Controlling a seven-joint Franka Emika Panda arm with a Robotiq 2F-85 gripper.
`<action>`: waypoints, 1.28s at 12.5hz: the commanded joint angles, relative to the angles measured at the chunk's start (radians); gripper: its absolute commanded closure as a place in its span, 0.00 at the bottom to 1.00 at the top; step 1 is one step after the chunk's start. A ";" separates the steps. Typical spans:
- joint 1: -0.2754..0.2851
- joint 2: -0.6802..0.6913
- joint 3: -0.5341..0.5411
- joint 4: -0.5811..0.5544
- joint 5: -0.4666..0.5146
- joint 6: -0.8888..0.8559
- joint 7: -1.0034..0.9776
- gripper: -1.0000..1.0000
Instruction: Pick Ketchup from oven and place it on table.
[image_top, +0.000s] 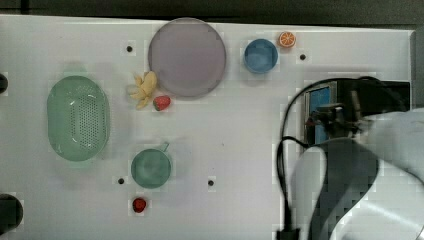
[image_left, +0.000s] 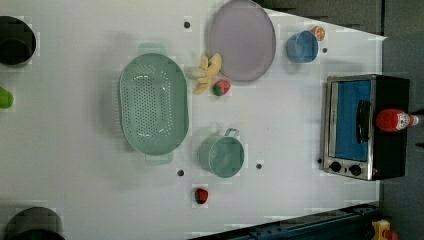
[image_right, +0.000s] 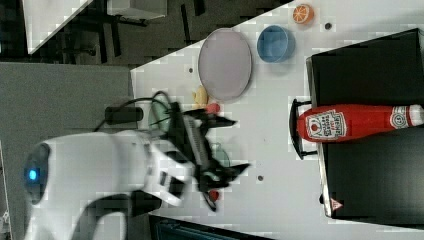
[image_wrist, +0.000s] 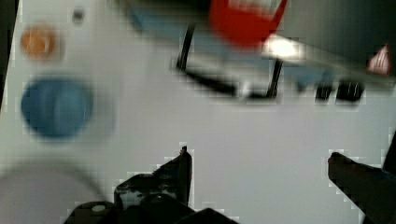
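Note:
I need to bring the bottle from the oven to the table. My gripper should next grab the bottle by its red body (image_left: 392, 120) (image_wrist: 244, 20) to do that.
The Ketchup (image_right: 350, 122), a red bottle with a white cap, lies on its side on the black top of the oven (image_right: 372, 170), its base at the front edge, above the door handle. In the left view the Ketchup (image_left: 395, 120) sits beside the blue glass door of the oven (image_left: 352, 125). My gripper (image_right: 235, 145) hangs over the white table (image_right: 280, 100) in front of the oven, apart from the bottle. Its fingers are spread wide with nothing between them. In the wrist view the gripper (image_wrist: 261, 163) faces the oven handle (image_wrist: 229, 86), with the Ketchup (image_wrist: 245, 18) beyond it.
On the table are a green colander (image_top: 78, 117), a purple plate (image_top: 186, 56), a blue bowl (image_top: 260, 55), an orange slice (image_top: 287, 39), a banana bunch (image_top: 144, 89), two strawberries (image_top: 161, 102) (image_top: 139, 204) and a green cup (image_top: 151, 168). A black cable (image_top: 287, 130) loops beside the arm.

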 joint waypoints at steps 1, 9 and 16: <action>-0.032 0.085 -0.092 0.037 0.020 0.162 0.000 0.00; -0.068 0.347 -0.127 0.091 0.153 0.263 0.003 0.00; -0.076 0.381 -0.123 0.094 0.202 0.269 0.002 0.38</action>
